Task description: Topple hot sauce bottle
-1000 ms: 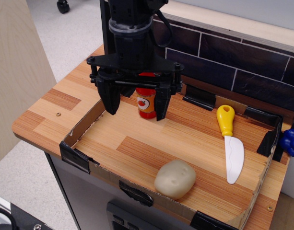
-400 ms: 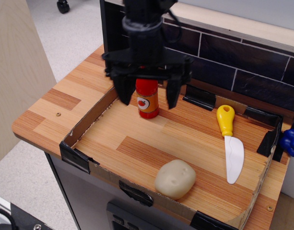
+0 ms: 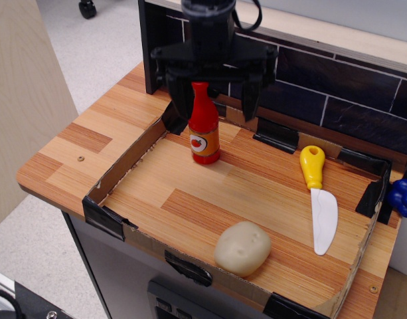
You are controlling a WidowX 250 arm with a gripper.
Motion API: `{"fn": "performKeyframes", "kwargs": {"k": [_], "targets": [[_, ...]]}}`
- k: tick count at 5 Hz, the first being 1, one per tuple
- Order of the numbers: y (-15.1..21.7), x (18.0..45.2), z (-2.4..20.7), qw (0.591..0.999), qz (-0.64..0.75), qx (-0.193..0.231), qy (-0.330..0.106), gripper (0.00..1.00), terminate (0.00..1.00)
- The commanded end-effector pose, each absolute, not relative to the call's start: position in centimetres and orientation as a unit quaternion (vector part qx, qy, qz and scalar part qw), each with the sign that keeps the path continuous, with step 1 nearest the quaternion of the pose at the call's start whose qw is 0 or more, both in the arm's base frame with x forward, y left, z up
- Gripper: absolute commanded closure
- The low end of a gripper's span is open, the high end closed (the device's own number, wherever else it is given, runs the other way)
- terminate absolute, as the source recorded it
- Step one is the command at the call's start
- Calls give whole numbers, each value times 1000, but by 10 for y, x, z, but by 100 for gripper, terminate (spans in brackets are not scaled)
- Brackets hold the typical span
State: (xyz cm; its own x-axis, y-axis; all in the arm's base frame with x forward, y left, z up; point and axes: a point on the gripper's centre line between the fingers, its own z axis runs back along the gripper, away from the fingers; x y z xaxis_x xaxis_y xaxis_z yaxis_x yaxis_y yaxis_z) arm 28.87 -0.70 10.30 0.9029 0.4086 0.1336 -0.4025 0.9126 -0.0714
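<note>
I will next grab the red hot sauce bottle by its narrow neck [image 3: 200, 94] above the orange label [image 3: 205, 143], so that I can topple the bottle.
The hot sauce bottle [image 3: 204, 126] is small and red, with a narrow neck and an orange label band showing a tomato. It stands upright at the back left of the shallow cardboard tray [image 3: 117, 174]. My black gripper [image 3: 215, 110] hangs above and just behind the bottle, open, with one finger [image 3: 180, 100] left of the bottle's neck and the other finger [image 3: 249, 100] to its right. Nothing is held. The fingers do not appear to touch the bottle.
A white toy knife with a yellow handle [image 3: 319, 196] lies at the tray's right. A beige potato-like lump [image 3: 242, 248] sits near the front edge. A dark tiled wall [image 3: 336, 93] stands behind. A blue object [image 3: 404, 196] is at the far right.
The gripper has risen and moved back and to the right, away from the camera. Its fingers were in front of the bottle and are now on either side of its neck. The bottle still stands in place.
</note>
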Motion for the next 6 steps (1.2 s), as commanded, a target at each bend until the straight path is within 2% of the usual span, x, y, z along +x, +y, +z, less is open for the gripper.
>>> {"fn": "performKeyframes", "kwargs": {"k": [1,2,3,4,5,6], "targets": [[14,310,120,957,264,0,-123,0,0],[26,313,115,950,281,35,-132,0,0],[33,318,108,946,294,46,-128,0,0],[31,321,100,947,297,38,-117,0,0],[30,322,100,943,311,18,-116,100,0],[31,324,101,941,317,11,-117,100,0]]}}
